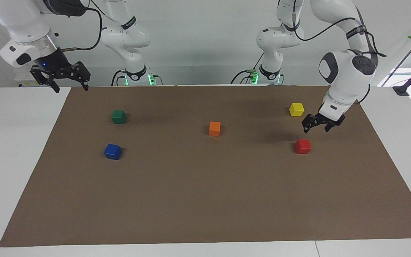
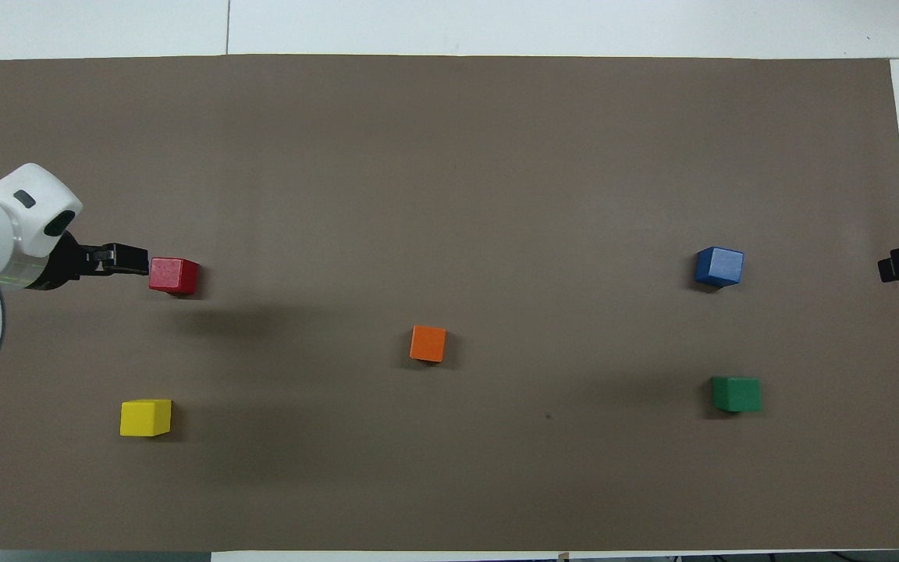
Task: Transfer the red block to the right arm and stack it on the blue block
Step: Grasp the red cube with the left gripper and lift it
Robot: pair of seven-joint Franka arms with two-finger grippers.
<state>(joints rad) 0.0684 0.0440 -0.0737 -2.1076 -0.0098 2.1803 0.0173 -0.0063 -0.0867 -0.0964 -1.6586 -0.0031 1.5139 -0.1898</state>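
Observation:
My left gripper grabs the red block [image 1: 303,146] by its opposite sides next, to pass it to my right gripper.
The red block [image 1: 303,146] sits on the brown mat toward the left arm's end of the table; it also shows in the overhead view [image 2: 173,275]. My left gripper [image 1: 316,128] hangs open and empty above the mat, beside the red block and apart from it; in the overhead view the left gripper [image 2: 131,259] shows right beside the block. The blue block [image 1: 112,151] rests toward the right arm's end, also seen in the overhead view [image 2: 719,266]. My right gripper [image 1: 70,86] is open and empty, raised over the mat's edge by its base, waiting.
An orange cube [image 1: 214,128] lies mid-mat. A yellow cube [image 1: 296,109] sits nearer to the robots than the red block. A dark green cube [image 1: 118,116] sits nearer to the robots than the blue block. The brown mat [image 1: 205,200] covers the white table.

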